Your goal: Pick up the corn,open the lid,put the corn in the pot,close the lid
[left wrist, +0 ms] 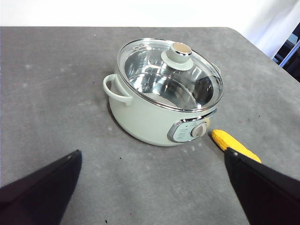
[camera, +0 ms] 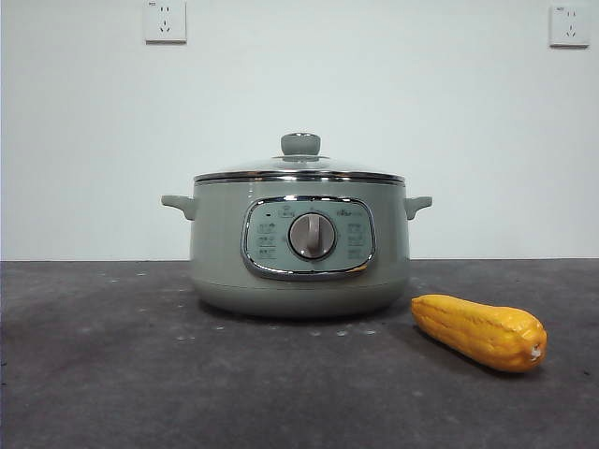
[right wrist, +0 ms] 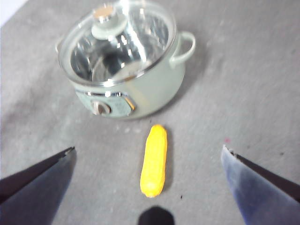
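My left gripper grabs the lid by its narrow upright knob next, since the glass lid spreads across the whole pot, too wide for my fingers.
The sage-green pot stands at the table's middle with the glass lid on it, knob up. The corn lies on the table to the right of the pot, in front of it, pale stub toward the camera. In the right wrist view the corn lies lengthwise between my right gripper's open jaws, well below them, with the pot beyond. My left gripper is open, high above the table short of the pot; its one jaw hides part of the corn. Neither gripper shows in the front view.
The table top is dark grey and speckled. A white wall with two sockets stands behind it. The table's far edge and corner show in the left wrist view.
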Controlling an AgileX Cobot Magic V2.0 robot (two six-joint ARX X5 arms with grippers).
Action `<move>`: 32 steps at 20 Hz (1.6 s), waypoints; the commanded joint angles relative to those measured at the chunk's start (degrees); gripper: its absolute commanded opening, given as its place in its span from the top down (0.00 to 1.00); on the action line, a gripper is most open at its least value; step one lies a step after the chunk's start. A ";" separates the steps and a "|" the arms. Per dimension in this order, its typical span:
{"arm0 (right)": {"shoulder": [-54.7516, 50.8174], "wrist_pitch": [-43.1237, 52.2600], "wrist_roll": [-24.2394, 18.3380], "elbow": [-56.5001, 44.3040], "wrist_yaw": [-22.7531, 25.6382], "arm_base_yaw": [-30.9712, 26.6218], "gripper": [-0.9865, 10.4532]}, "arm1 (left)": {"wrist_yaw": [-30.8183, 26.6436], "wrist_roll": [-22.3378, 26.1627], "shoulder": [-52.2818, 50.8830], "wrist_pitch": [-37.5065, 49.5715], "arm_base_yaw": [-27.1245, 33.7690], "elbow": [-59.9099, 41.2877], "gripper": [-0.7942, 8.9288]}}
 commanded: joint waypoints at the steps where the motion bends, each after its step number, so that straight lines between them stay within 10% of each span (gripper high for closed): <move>1: 4.37 0.07 -0.22 0.22 -0.09 2.40 0.37 | 0.15 0.09 -0.09 0.26 -0.11 0.33 0.24; 18: 48.11 5.33 2.08 0.22 16.61 23.02 0.43 | 0.11 0.07 0.02 0.13 -0.13 0.33 0.24; 25: 51.08 8.26 4.83 0.15 18.49 24.83 0.80 | -0.04 0.09 0.04 0.24 -0.11 0.33 0.24; 32: 51.06 9.42 4.74 0.15 18.56 24.83 0.93 | -0.04 0.09 0.63 0.13 -0.13 0.33 0.24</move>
